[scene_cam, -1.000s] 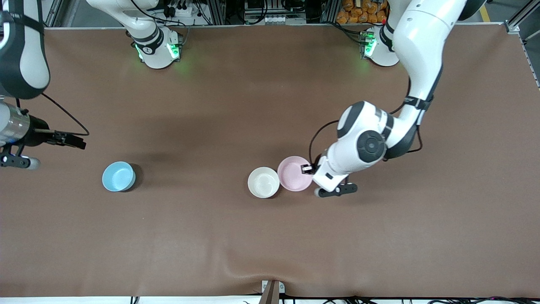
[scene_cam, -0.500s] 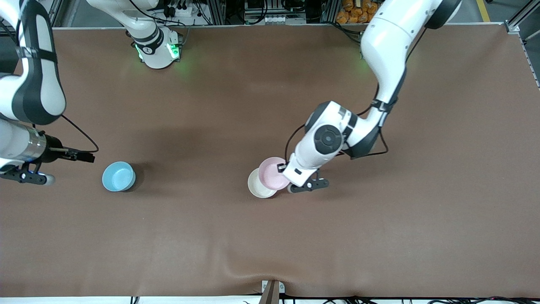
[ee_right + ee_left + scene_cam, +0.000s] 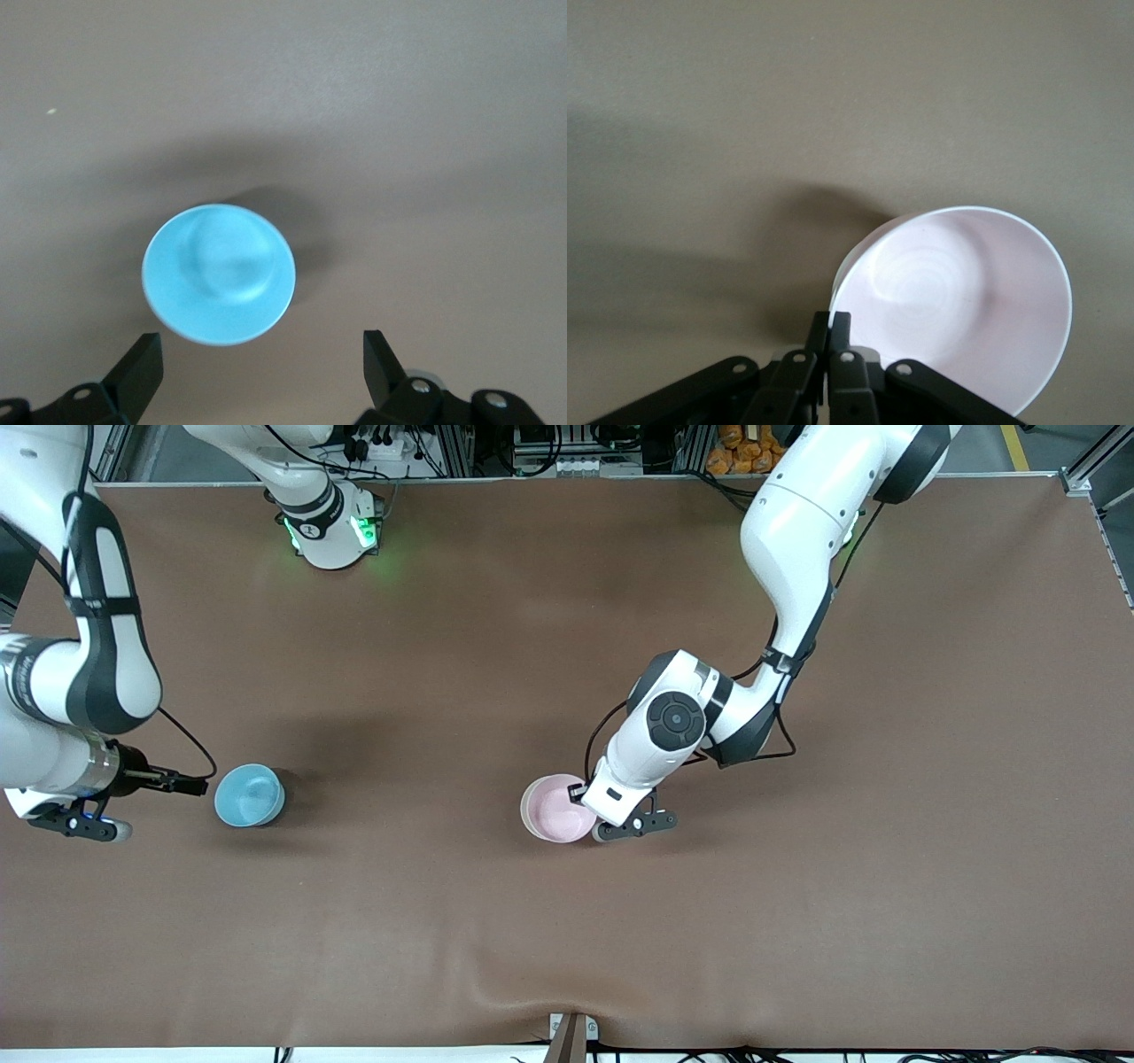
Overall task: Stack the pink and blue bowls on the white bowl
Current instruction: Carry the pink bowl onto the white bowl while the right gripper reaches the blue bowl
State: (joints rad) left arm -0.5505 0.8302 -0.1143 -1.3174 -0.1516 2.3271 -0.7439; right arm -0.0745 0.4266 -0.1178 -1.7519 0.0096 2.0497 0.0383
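I should stack the blue bowl onto the pink bowl (image 3: 558, 810), so next I should grab the blue bowl by its rim (image 3: 218, 797) with my right gripper.
The pink bowl (image 3: 558, 810) sits on top of the white bowl (image 3: 524, 812), of which only a thin edge shows. My left gripper (image 3: 580, 792) is shut on the pink bowl's rim at the side toward the left arm's end. In the left wrist view, the fingers (image 3: 831, 320) pinch the rim of the pink bowl (image 3: 957, 301). The blue bowl (image 3: 250, 795) stands alone toward the right arm's end of the table. My right gripper (image 3: 190, 786) is open and empty close beside it. In the right wrist view, the blue bowl (image 3: 219, 273) lies just ahead of the gripper (image 3: 261, 354).
The brown table mat (image 3: 567, 939) has a raised wrinkle near its front edge at the middle. Both arm bases stand along the edge farthest from the front camera.
My left gripper has carried the pink bowl from beside the white bowl to on top of it. My right gripper has moved down and in toward the blue bowl.
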